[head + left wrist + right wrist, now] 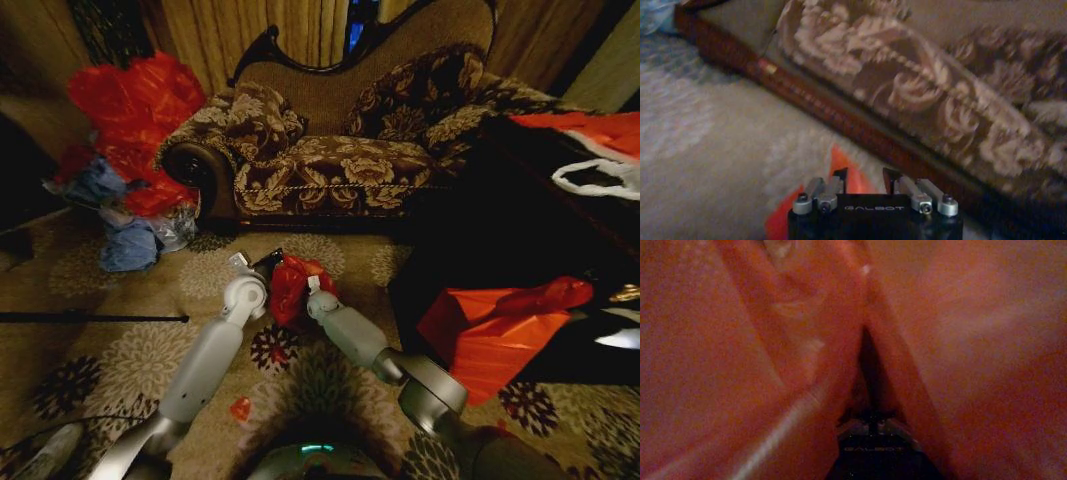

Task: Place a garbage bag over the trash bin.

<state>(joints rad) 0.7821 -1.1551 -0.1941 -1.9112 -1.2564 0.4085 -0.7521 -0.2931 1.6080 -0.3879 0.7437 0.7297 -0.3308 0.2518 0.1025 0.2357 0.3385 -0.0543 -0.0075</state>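
The garbage bag hangs as a slack, crumpled bundle (294, 293), so my left gripper pinches its loose edge next, where a piece of the bag sticks out.
The garbage bag (292, 285) is a crinkly, glossy red bundle held above the patterned carpet between my two grippers. My right gripper (314, 287) is at its right side; in the right wrist view red plastic (773, 360) surrounds it and the folds run into the shut fingers (870, 422). My left gripper (262, 268) is at the bag's left edge. In the left wrist view its fingers (840, 176) stand apart with red plastic showing between them, and a strip of the bag (840, 160) shows just beside them. The trash bin is hidden.
A floral sofa (340, 150) stands straight ahead, its wooden base (840, 120) close to the left gripper. Bulging red sacks (135, 105) and blue bags (125, 245) pile at the left. A dark table (520, 240) with a red-orange sheet (490, 330) is on the right. A red scrap (240, 408) lies on the carpet.
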